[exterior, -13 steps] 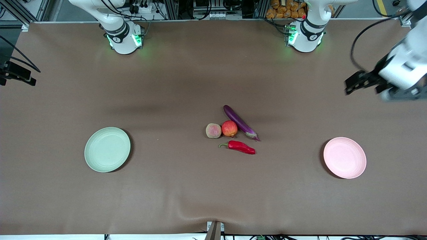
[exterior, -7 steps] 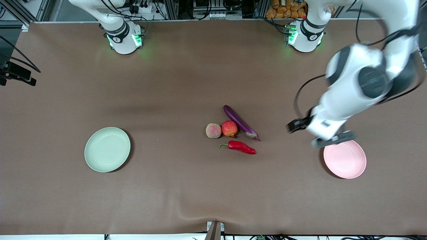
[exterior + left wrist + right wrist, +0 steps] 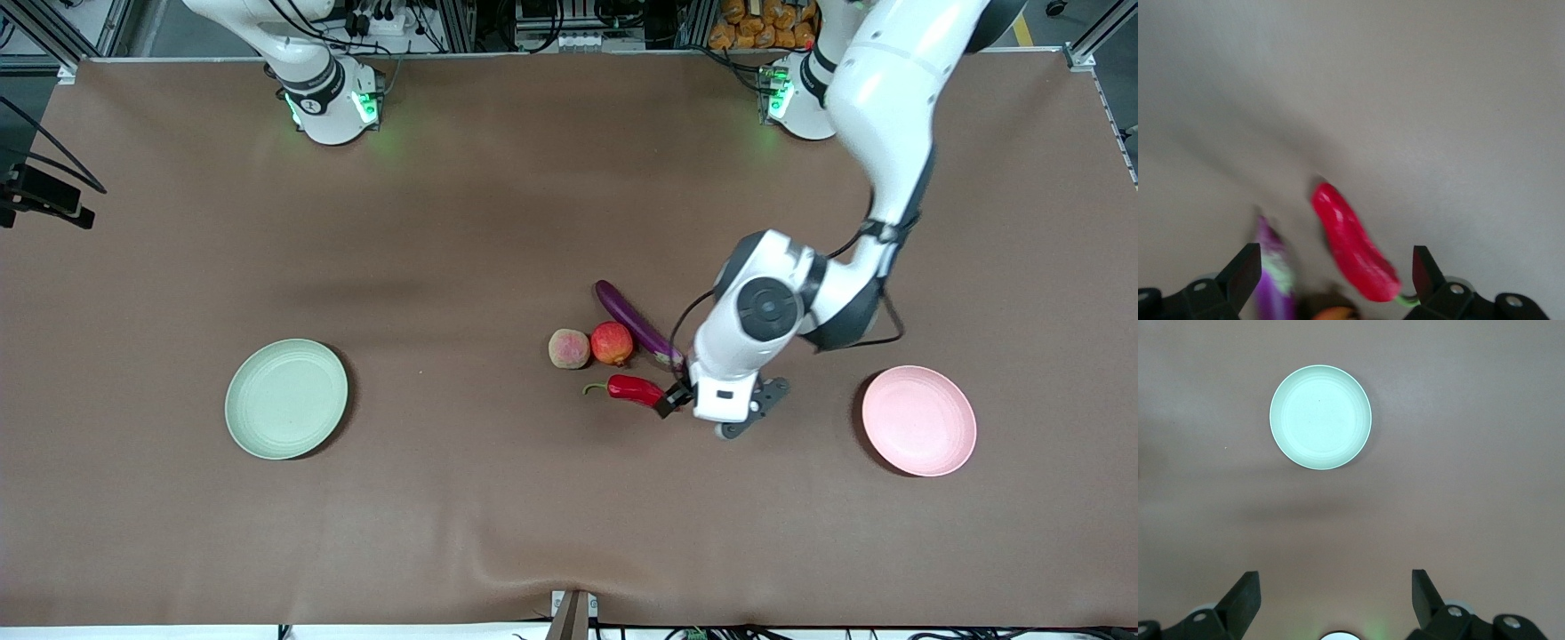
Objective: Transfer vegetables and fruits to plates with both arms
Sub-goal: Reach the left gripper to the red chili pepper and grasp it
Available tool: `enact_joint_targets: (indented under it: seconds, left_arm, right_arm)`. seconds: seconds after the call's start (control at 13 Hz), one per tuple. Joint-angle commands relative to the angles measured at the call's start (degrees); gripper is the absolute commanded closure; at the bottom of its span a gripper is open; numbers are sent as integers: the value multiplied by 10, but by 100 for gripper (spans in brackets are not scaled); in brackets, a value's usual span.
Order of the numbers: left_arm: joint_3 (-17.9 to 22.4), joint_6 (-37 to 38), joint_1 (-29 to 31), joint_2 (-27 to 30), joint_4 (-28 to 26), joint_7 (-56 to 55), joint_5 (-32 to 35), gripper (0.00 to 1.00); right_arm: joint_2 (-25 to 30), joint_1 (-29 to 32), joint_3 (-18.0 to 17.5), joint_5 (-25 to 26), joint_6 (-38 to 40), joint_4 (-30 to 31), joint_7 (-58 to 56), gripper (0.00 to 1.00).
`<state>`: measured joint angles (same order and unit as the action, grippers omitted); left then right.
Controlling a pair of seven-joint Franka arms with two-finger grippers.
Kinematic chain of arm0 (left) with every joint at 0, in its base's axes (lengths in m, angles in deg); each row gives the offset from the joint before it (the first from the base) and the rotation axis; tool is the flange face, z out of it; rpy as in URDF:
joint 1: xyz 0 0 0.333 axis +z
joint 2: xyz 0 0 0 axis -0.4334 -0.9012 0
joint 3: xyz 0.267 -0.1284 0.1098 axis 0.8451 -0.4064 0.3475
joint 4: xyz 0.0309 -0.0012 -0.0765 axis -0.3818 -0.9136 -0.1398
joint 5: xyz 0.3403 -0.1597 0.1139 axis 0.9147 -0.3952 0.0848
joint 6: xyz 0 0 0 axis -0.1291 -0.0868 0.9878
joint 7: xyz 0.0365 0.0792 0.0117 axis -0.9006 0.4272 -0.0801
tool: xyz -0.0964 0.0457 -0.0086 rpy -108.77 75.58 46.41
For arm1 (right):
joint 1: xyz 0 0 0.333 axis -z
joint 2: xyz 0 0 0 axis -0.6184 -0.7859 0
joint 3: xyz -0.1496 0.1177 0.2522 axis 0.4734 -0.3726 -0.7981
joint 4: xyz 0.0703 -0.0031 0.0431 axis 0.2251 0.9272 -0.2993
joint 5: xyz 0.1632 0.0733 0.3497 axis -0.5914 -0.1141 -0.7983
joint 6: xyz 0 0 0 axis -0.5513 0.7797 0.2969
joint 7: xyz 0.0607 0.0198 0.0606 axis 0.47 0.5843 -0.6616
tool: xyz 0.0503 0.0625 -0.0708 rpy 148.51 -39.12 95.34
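My left gripper should next grab the chili by the middle of its body [image 3: 636, 389], because the chili is long and has a thin green stem [image 3: 594, 388] at its end.
The purple eggplant [image 3: 633, 323], the red-orange apple-like fruit [image 3: 612, 343], the pinkish-tan peach [image 3: 569, 348] and the red chili [image 3: 633, 388] lie close together at mid-table. My left gripper [image 3: 673, 397] is open and low over the chili's blunt end, beside the eggplant's stem end. The left wrist view shows the chili [image 3: 1351, 243] between the open fingers, with the eggplant [image 3: 1273, 280] by one finger. The green plate [image 3: 286, 399] sits toward the right arm's end, the pink plate [image 3: 918, 420] toward the left arm's end; both are empty. My right gripper [image 3: 1335, 581] is open, high above the table, looking at the green plate [image 3: 1320, 417].
The right arm's base [image 3: 324, 98] stands at the table's back edge, and the right arm waits. My right gripper juts in at the table edge at the right arm's end. The brown cloth has a low ridge [image 3: 569, 569] near the front edge.
The left arm has swung in from the left arm's end of the table, past the pink plate, down to the chili. The fruits, vegetables and plates have not moved.
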<state>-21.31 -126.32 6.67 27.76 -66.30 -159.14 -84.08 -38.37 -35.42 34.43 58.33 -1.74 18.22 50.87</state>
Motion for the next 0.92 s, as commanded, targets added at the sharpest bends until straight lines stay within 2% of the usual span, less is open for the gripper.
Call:
enact_joint_targets:
  seconds: [0.0,0.46,0.69,0.77,0.84]
  left_arm:
    - [3,-23,-23,-54,42,-98,12,0]
    - [4,-38,-40,-86,40,-135,16,0]
    - [4,-51,-39,-101,40,-135,16,8]
    - [4,-57,-39,-106,40,-133,16,17]
    - [4,-57,-39,-107,40,-123,15,53]
  right_arm:
    - [0,14,-8,-6,7,-4,-3,0]
    - [0,15,-8,-6,7,-4,-4,0]
    - [-1,14,-7,-4,7,-5,-5,0]
    - [-1,14,-7,-4,7,-4,-5,0]
    - [-1,14,-7,-4,7,-5,-5,0]
